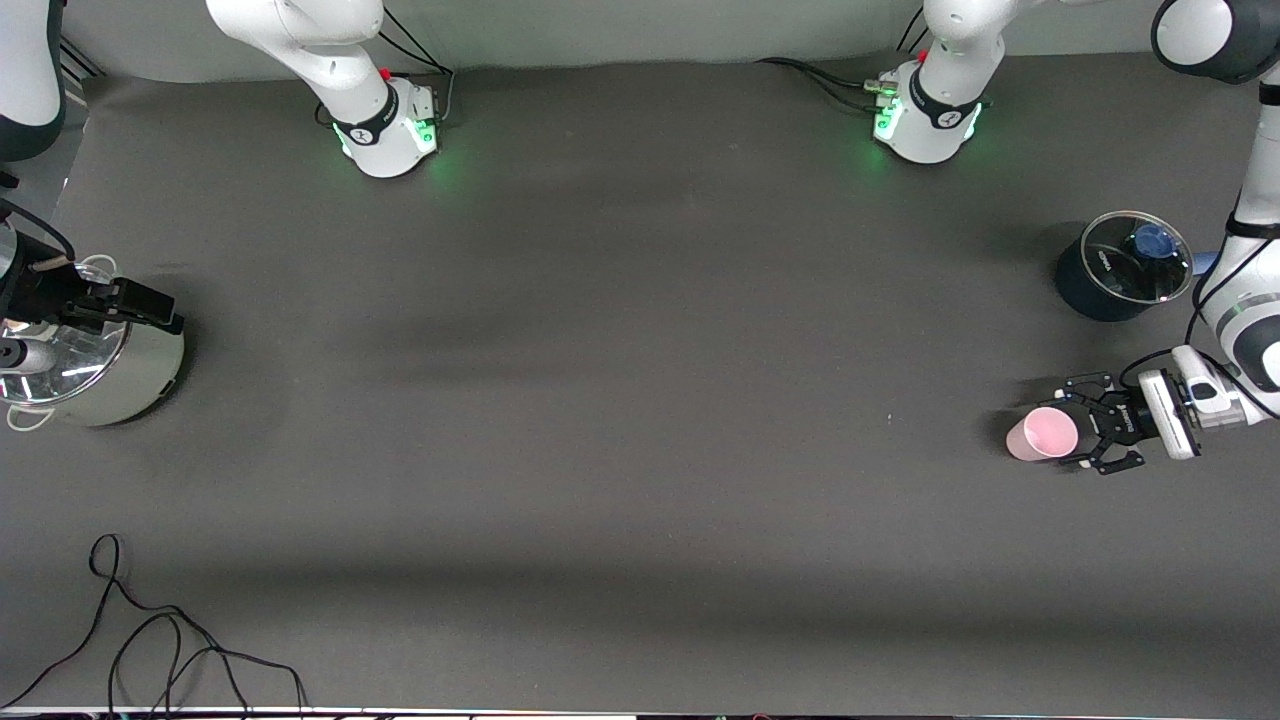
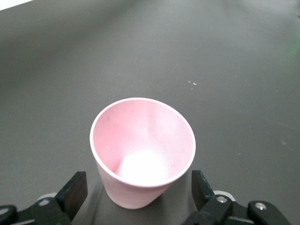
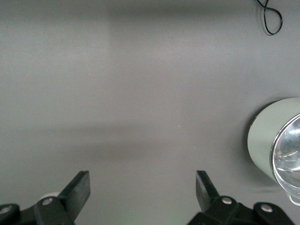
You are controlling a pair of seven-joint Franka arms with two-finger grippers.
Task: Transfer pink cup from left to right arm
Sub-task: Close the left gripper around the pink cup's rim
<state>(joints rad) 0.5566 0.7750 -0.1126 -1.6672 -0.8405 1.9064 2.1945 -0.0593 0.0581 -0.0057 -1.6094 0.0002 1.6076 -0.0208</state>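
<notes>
I should reach farther with my left gripper before closing on the cup, because the fingers reach the pink cup's near edge [image 2: 143, 183], short of its middle [image 2: 140, 154].
The pink cup [image 1: 1042, 433] stands upright on the dark table [image 1: 640, 400] at the left arm's end. It is small, pale pink and wider at the rim. My left gripper [image 1: 1078, 432] is low beside it and open. In the left wrist view the cup [image 2: 140, 154] sits between the two fingers [image 2: 75, 190], with a gap on each side, and the left gripper [image 2: 138, 187] is not touching it. My right gripper [image 1: 150, 305] is open and empty over bare table beside the pale green pot at the right arm's end. It is also open in the right wrist view [image 3: 140, 183], above bare table.
A dark pot with a glass lid and blue knob [image 1: 1125, 265] stands farther from the front camera than the cup. A pale green pot [image 1: 95, 365] sits to one side of the right gripper and also shows in the right wrist view [image 3: 276, 145]. A black cable [image 1: 150, 640] lies near the front edge.
</notes>
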